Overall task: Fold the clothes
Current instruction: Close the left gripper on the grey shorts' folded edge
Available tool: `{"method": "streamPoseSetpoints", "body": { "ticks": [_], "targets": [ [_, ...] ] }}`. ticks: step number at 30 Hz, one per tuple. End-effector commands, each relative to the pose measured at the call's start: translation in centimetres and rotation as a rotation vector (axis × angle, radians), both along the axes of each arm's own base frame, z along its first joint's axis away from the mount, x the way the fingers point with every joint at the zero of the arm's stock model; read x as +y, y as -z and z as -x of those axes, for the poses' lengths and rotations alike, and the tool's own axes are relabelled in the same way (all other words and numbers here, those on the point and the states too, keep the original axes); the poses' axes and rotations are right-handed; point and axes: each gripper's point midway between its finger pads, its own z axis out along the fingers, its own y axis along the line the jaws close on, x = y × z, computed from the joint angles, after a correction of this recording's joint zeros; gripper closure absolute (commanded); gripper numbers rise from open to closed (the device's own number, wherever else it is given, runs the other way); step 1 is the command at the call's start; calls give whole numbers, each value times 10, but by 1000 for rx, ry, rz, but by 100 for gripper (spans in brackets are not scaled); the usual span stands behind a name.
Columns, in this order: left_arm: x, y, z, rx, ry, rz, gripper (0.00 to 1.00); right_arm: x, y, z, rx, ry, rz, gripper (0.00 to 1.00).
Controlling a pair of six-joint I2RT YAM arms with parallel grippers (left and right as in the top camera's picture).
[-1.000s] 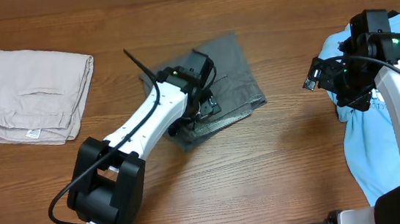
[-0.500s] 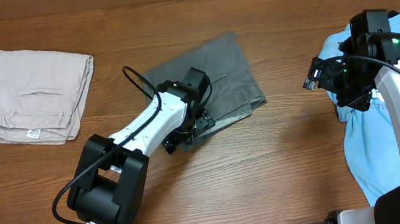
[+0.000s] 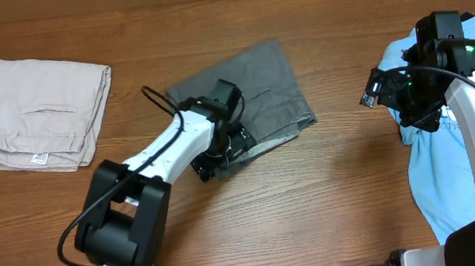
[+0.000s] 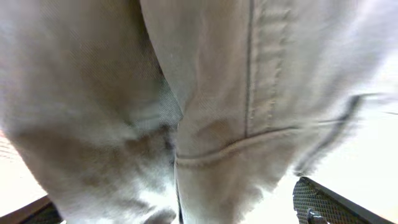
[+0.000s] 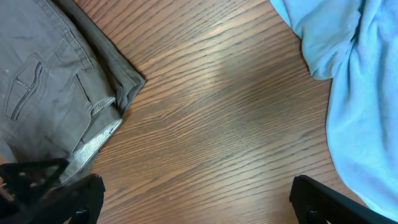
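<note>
I will grab the dark grey shorts (image 3: 270, 84) by their front edge with my left gripper, folded layers together, to lay them still folded on the beige garment.
The dark grey shorts (image 3: 270, 84) lie partly folded at the table's middle, with the slit pocket showing in the right wrist view (image 5: 37, 87). My left gripper (image 3: 219, 155) is down at the shorts' front-left edge. In the left wrist view grey fabric (image 4: 205, 93) fills the frame, and the left gripper's fingers (image 4: 174, 208) show only at the bottom corners, wide apart. My right gripper (image 3: 377, 92) hovers open and empty (image 5: 199, 205) over bare wood, to the right of the shorts.
A folded beige garment (image 3: 43, 110) with a small white tag lies at the far left. A light blue garment (image 3: 450, 165) is spread along the right edge, under the right arm, and also shows in the right wrist view (image 5: 354, 81).
My left gripper has slid from on top of the shorts down and left to their front-left edge. The front-left fold has shifted a little. The right arm has not moved.
</note>
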Motion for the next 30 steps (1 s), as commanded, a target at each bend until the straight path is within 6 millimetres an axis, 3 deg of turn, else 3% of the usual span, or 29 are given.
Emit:
{"method": "streamPoseSetpoints", "body": {
  "ticks": [1, 6, 13, 21, 30],
  "targets": [
    [-2, -36, -9, -94, 33, 68, 0, -2, -5, -4, -21, -2, 12, 0],
    [-2, -45, -13, -133, 33, 70, 0, -2, -5, -4, -22, -2, 12, 0],
    [10, -28, 0, -77, -30, 20, 0, -2, -5, -4, -21, -2, 12, 0],
    [11, -4, 1, -112, -49, 36, 0, -2, -5, -4, -21, -2, 12, 0],
    [7, -1, -8, -162, -50, 63, 0, -2, -5, -4, -21, -2, 12, 0]
  ]
}}
